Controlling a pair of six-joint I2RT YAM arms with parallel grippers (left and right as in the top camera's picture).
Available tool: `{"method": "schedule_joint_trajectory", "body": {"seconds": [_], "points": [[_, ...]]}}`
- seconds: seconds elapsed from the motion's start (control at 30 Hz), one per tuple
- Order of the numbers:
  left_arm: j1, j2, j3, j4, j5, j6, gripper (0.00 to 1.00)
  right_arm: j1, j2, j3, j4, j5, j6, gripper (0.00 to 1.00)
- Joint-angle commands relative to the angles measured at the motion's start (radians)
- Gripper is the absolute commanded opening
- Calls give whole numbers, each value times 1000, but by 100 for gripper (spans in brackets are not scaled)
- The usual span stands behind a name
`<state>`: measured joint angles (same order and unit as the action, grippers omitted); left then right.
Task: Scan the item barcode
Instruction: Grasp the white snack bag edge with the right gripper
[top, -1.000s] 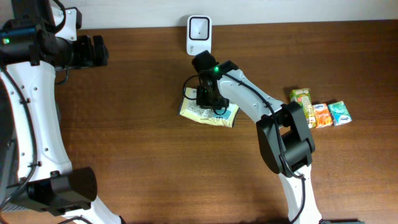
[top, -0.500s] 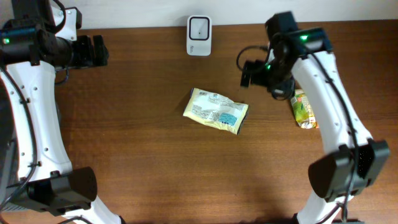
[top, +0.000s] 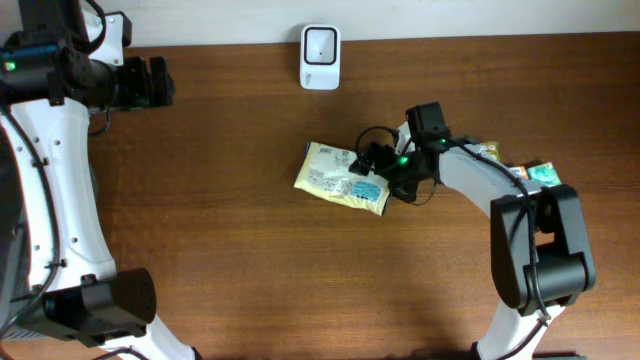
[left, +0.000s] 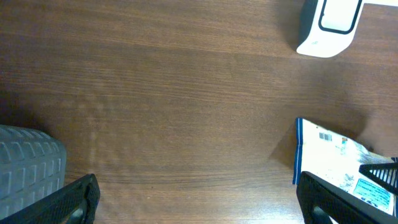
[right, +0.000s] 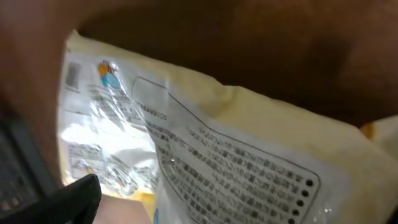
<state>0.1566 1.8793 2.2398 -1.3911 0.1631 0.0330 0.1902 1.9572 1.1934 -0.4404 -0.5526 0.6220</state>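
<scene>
I will reach for the snack packet with my right gripper and grab it at the blue-patch end, away from the snack packet's barcode corner. That corner will stay uncovered for the scan.
The item is a pale yellow snack packet with printed text and a blue patch, lying flat on the wooden table. My right gripper hangs low over its right end, jaws wide open. In the right wrist view the packet fills the frame and only one black finger shows, at the lower left. The white barcode scanner stands at the table's back edge. At the far left my left gripper is open over bare wood, with the scanner and packet off to its right.
Small drink cartons lie at the right behind my right arm: a green one and a teal one. A grey plastic basket sits at the left edge of the left wrist view.
My right gripper let go of the packet below the scanner, swung out to the right, then came back down at the packet's right end. The left arm has not moved.
</scene>
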Motion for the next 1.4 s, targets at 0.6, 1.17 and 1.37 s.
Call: {"method": "schedule_joint_trajectory", "body": {"seconds": [0.6, 1.17, 1.37], "points": [[3, 3, -2, 1, -3, 5, 99, -18, 130, -23, 193, -229, -155, 6], [4, 3, -2, 1, -3, 5, 99, -147, -322, 280, -131, -300, -366, 4], [3, 3, -2, 1, -3, 5, 99, -145, -324, 364, -192, -435, -413, 4]]}}
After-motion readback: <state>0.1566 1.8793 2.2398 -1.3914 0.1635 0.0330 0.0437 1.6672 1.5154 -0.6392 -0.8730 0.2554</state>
